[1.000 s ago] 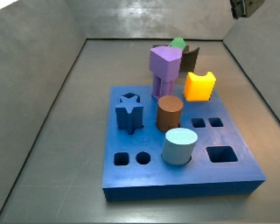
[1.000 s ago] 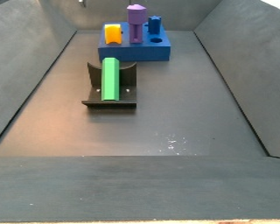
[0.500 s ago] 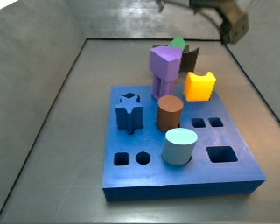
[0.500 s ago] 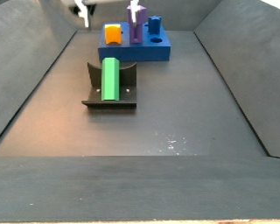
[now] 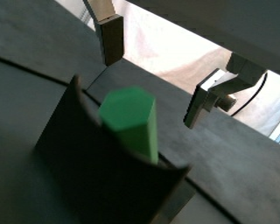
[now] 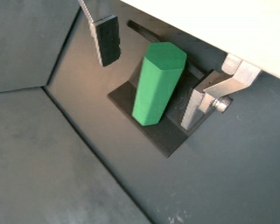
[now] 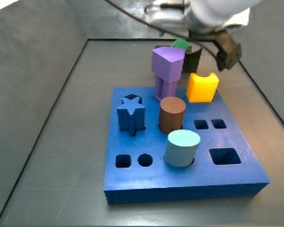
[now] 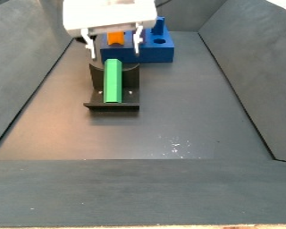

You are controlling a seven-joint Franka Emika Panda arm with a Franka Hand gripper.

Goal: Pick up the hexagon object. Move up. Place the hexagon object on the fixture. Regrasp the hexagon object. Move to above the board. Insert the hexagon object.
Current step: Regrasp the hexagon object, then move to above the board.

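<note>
I will next grab the green hexagon object by its upper part. I will regrasp it this way to insert it into the board (image 7: 180, 173).
The green hexagon object (image 8: 112, 80) lies along the dark fixture (image 8: 131, 97), leaning in its notch; both wrist views show it (image 5: 130, 118) (image 6: 156, 83). My gripper (image 8: 113, 46) hangs open just above the fixture's far end, one finger (image 6: 108, 39) on each side of the hexagon object and apart from it. Nothing is held between the pads. In a side view the purple peg covers most of the fixture (image 7: 194, 60), and only the hexagon object's green tip (image 7: 180, 43) shows. The blue board (image 7: 180, 173) lies beyond the fixture.
On the board stand a tall purple peg (image 7: 167, 66), a yellow block (image 7: 202, 87), a brown cylinder (image 7: 172, 113), a pale blue cylinder (image 7: 183, 146) and a dark blue star peg (image 7: 131, 113). Grey sloping walls (image 8: 32, 89) enclose the floor.
The gripper has come down from the top edge of both side views to hang over the fixture's far end. The hexagon object and the pegs have not moved.
</note>
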